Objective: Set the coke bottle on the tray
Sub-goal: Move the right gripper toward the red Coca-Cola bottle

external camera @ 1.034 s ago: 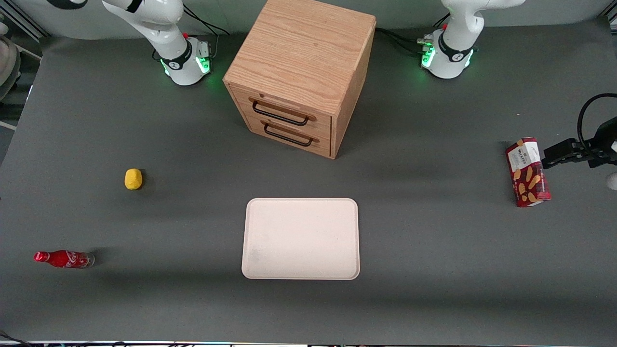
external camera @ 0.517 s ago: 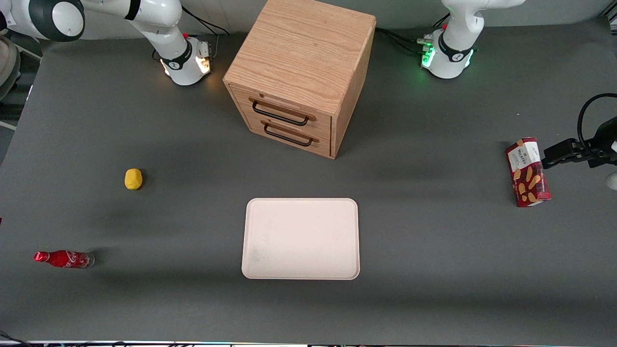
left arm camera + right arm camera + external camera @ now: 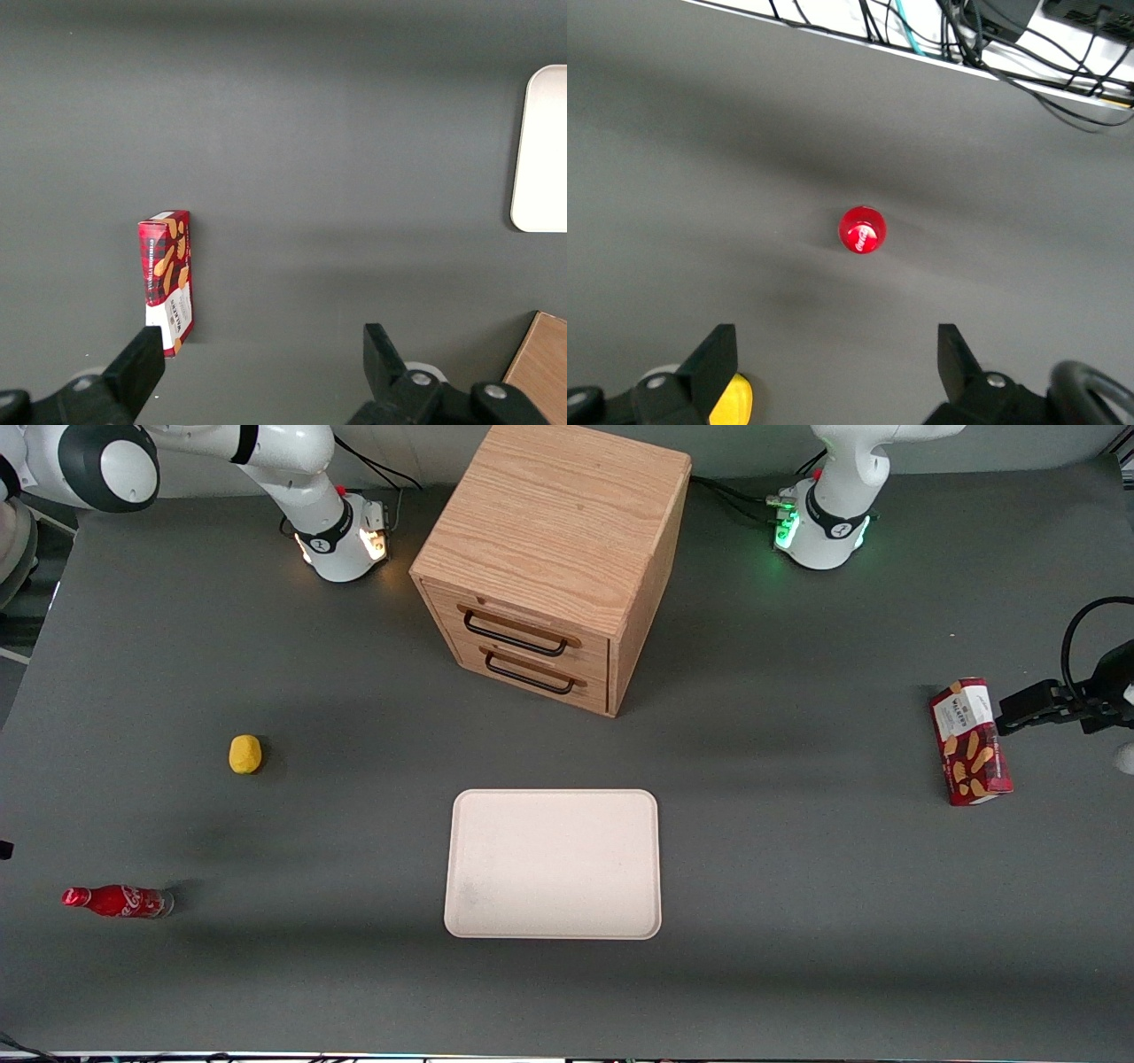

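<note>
I should place the coke bottle on the tray [image 3: 554, 864], so next I need to pick it up by its red cap end [image 3: 75, 896] with my right gripper.
The coke bottle [image 3: 118, 901], small and red with a white script logo, stands upright on the grey table toward the working arm's end, nearer the front camera than the tray. The right wrist view looks down on its red cap [image 3: 862, 229]. My right gripper [image 3: 835, 343] hangs open and empty well above the table, with the bottle ahead of its fingers and apart from them. The gripper is almost wholly outside the front view. The cream-white tray [image 3: 554, 864] lies flat at the table's middle and holds nothing. Its corner shows in the left wrist view [image 3: 542, 150].
A yellow lump [image 3: 245, 754] lies between the bottle and the working arm's base, and shows by one finger [image 3: 731, 400]. A wooden two-drawer cabinet [image 3: 554, 558] stands farther from the camera than the tray. A red snack box [image 3: 970, 741] lies toward the parked arm's end.
The working arm's upper joints have swung into the front view near its base. The bottle, tray and other things have not moved.
</note>
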`<action>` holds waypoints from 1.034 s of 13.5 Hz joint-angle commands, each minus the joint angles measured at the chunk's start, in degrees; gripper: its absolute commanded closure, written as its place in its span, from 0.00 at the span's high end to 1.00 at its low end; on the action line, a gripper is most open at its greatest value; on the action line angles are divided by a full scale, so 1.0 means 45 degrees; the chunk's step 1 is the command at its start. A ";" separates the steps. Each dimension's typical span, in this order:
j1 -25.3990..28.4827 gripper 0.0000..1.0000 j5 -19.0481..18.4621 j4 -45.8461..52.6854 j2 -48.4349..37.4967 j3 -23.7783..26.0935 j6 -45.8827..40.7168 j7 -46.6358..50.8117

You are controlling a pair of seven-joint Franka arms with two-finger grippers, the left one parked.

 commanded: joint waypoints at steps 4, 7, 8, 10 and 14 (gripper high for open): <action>0.0042 1.00 -0.0065 -0.0283 0.1073 0.0058 0.1324 -0.0253; 0.0061 1.00 -0.0104 -0.0362 0.1523 0.0058 0.1911 -0.0272; 0.0061 1.00 -0.0104 -0.0420 0.1621 0.0058 0.1970 -0.0272; 0.0081 1.00 -0.0143 -0.0751 0.1661 0.0038 0.2184 -0.0272; 0.0139 1.00 -0.0182 -0.1553 0.1797 -0.0021 0.3395 -0.0272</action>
